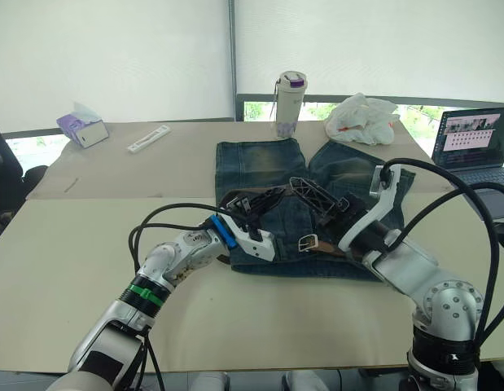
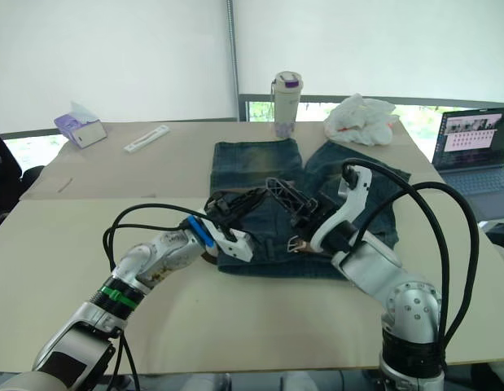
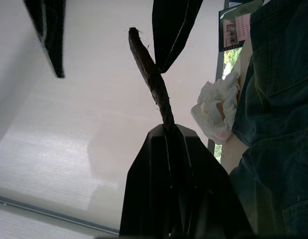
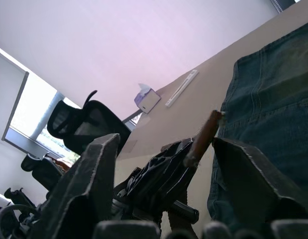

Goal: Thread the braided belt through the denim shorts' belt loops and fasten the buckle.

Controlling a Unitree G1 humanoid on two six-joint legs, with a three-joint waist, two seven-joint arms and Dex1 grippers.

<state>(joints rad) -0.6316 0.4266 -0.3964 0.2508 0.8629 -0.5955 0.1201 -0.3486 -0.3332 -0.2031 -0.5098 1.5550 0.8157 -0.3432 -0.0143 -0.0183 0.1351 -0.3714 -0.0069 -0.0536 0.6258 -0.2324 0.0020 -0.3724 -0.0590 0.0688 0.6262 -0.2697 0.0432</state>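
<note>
My right gripper is to grab the braided belt by its thin brown tip [image 4: 205,135] next. Then it can thread the belt along the denim shorts [image 4: 273,109].
The denim shorts [image 1: 272,167] lie flat on the table with the waistband toward me. The braided belt [image 1: 326,249] runs along the waistband, and its silver buckle [image 1: 307,242] rests on the front of the shorts. My left gripper [image 3: 168,132] is above the waistband's left part, shut on the belt's free end, whose tip [image 3: 148,67] sticks out past the fingers. My right gripper [image 4: 166,144] faces it from the right. It is open, with its fingers [image 4: 96,179] on either side of that belt tip [image 4: 206,133]. The belt loops are too small to make out.
A bottle with a purple lid [image 1: 289,101] and a white plastic bag [image 1: 361,119] stand behind the shorts. An open laptop [image 1: 475,140] sits at the far right. A tissue box [image 1: 82,127] and a flat white object [image 1: 149,138] lie at the back left.
</note>
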